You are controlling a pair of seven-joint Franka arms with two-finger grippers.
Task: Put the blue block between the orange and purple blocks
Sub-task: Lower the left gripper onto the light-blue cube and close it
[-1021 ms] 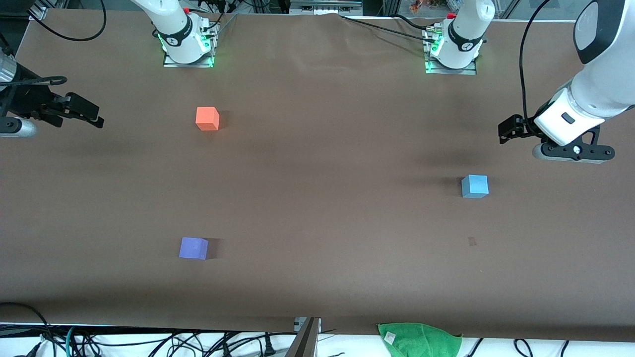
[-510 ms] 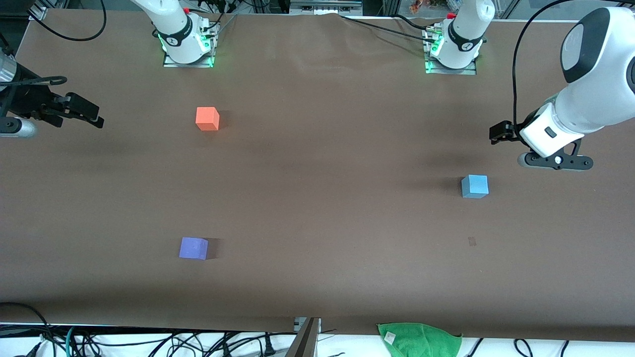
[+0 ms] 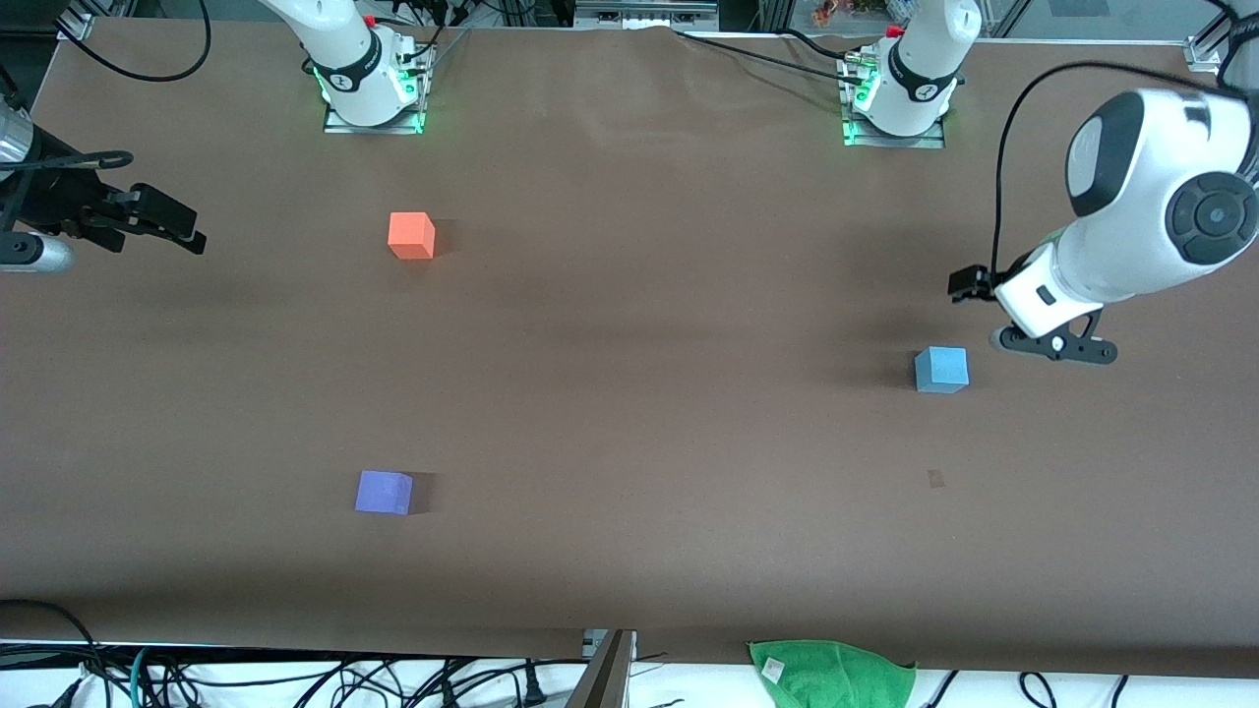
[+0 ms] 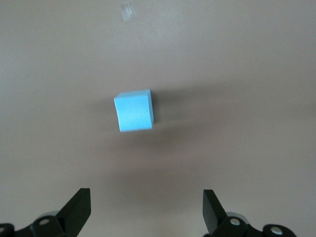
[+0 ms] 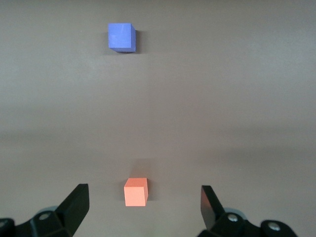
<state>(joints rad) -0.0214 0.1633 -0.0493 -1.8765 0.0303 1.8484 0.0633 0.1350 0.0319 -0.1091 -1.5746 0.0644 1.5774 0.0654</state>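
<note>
I next need to grab the blue block (image 3: 941,370) by its opposite sides with my left gripper, so that I can set it between the orange and purple blocks.
The light blue block (image 3: 941,370) sits on the brown table toward the left arm's end, with nothing touching it. My left gripper (image 3: 969,283) hangs in the air just beside it, open and empty. In the left wrist view the blue block (image 4: 134,110) lies ahead of the open left gripper (image 4: 146,212), not between the fingers. The orange block (image 3: 411,236) and the purple block (image 3: 384,492) stand apart toward the right arm's end, the purple one nearer the camera. My right gripper (image 3: 175,226) waits open over that end's edge, with the orange block (image 5: 136,191) and purple block (image 5: 121,37) in its wrist view.
A green cloth (image 3: 831,674) hangs at the table's edge nearest the camera. The arm bases (image 3: 372,93) (image 3: 897,98) stand along the farthest edge. A small dark mark (image 3: 935,479) lies nearer the camera than the blue block. Cables run off the table edges.
The left arm has swung its gripper toward the blue block and tilted its wrist downward. The right arm and all three blocks have stayed still.
</note>
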